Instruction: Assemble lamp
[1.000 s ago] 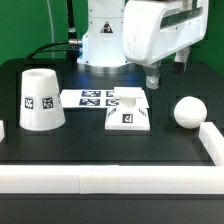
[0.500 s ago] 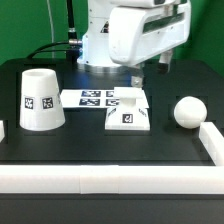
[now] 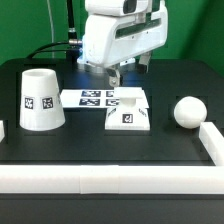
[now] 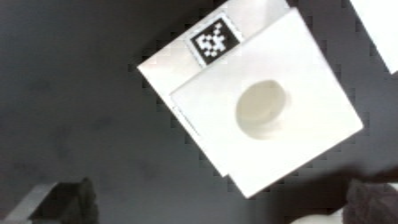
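The lamp base needs to go into the white wall's corner, so next my gripper will grab it by its raised top around the socket hole (image 3: 128,94) (image 4: 263,105).
The flat square lamp base (image 3: 129,112) lies in the middle of the black table, tag facing front. In the wrist view the base (image 4: 214,95) shows its round socket hole (image 4: 263,105) and its tag (image 4: 215,40). The tapered shade (image 3: 41,100) stands at the exterior view's left. The round bulb (image 3: 188,111) lies at the right. My gripper (image 3: 115,75) hangs above the base's rear edge, apart from it. In the wrist view the gripper (image 4: 214,205) is open and empty, its dark fingertips (image 4: 54,205) wide apart, the base's corner between them below.
The marker board (image 3: 92,98) lies flat behind the base. A white wall (image 3: 110,178) runs along the table's front and turns up the right side (image 3: 211,140). Black cables lie at the back left.
The arm has swung to the exterior view's left, from above the gap between base and bulb to above the base's rear. The lamp parts have not moved.
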`<state>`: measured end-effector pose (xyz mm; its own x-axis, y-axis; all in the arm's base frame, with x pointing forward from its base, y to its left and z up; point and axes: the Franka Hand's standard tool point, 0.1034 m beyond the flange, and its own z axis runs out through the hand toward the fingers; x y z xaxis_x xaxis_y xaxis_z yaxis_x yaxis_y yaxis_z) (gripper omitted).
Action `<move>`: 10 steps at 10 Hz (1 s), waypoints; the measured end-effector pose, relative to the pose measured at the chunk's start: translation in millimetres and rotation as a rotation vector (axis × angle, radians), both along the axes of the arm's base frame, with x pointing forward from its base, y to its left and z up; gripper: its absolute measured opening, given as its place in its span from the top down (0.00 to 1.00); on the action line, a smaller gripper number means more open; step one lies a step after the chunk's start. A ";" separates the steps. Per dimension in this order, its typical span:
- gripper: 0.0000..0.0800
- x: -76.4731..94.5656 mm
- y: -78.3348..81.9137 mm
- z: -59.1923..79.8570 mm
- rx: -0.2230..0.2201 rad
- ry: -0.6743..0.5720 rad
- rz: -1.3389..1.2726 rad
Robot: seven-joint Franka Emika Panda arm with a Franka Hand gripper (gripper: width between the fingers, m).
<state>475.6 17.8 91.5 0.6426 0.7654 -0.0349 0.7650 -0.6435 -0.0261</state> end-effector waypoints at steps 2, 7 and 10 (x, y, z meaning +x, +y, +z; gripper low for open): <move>0.13 -0.2 0.7 -0.2 -0.003 0.000 -0.154; 0.13 -19.0 -6.5 -10.7 -0.014 0.037 -0.670; 0.13 -19.0 -3.2 -11.0 -0.017 0.041 -0.831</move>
